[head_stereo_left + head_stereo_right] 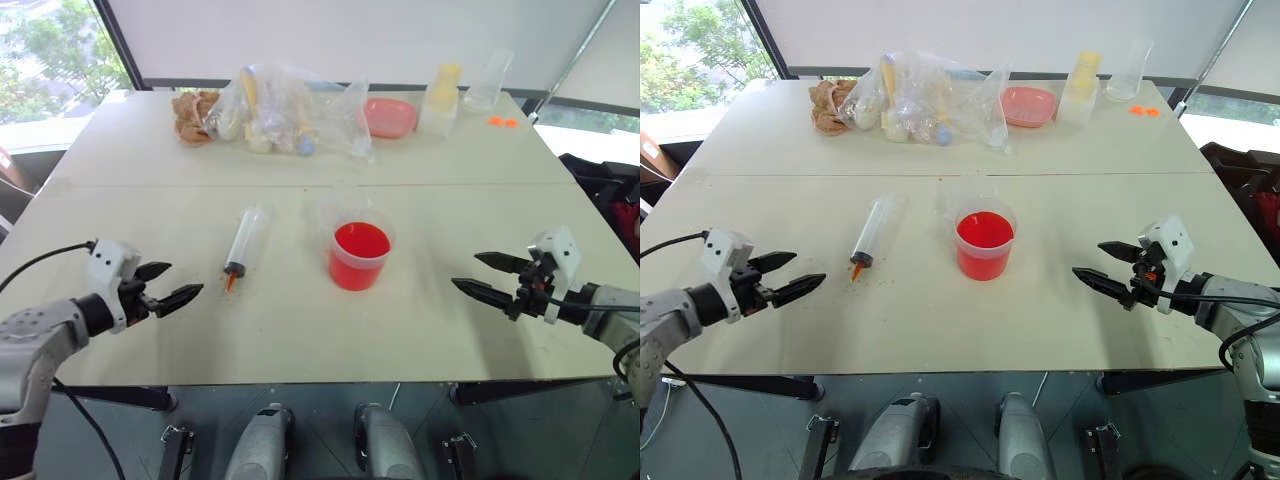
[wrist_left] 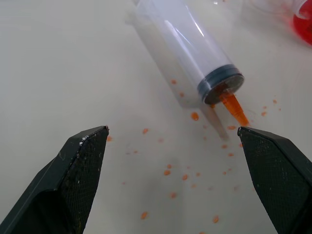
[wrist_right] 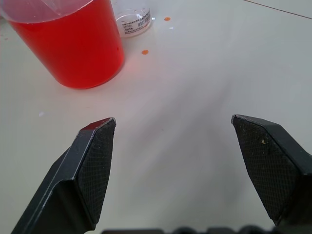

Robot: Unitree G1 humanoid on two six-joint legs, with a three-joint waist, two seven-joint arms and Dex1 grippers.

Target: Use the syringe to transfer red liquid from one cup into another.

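Observation:
My left gripper grabs the syringe by its clear, clean body (image 1: pixel 243 238) next, since orange drops spot the table around the syringe's wet tip (image 1: pixel 231 284).
The syringe (image 1: pixel 245 240) lies flat on the white table, left of centre, its orange tip (image 2: pixel 234 108) pointing toward the front edge. Right of it stands the cup (image 1: pixel 359 255) holding the red liquid (image 1: pixel 361 240). A colourless see-through cup (image 3: pixel 134 19) stands close behind the red one and is faint in the head views. My left gripper (image 1: pixel 186 278) hovers open at the front left, aimed at the syringe tip and a short way from it. At the front right, my right gripper (image 1: pixel 465 270) is open too, facing the red cup (image 3: pixel 73 48) across bare table. Nothing is between either pair of fingers.
Small orange drops (image 2: pixel 168 171) spot the table around the syringe tip. Along the far edge lie a clear bag of items (image 1: pixel 285 110), a brown lump (image 1: pixel 192 115), a pink dish (image 1: pixel 390 117), a yellow-topped container (image 1: pixel 442 95) and a tall clear tumbler (image 1: pixel 488 80).

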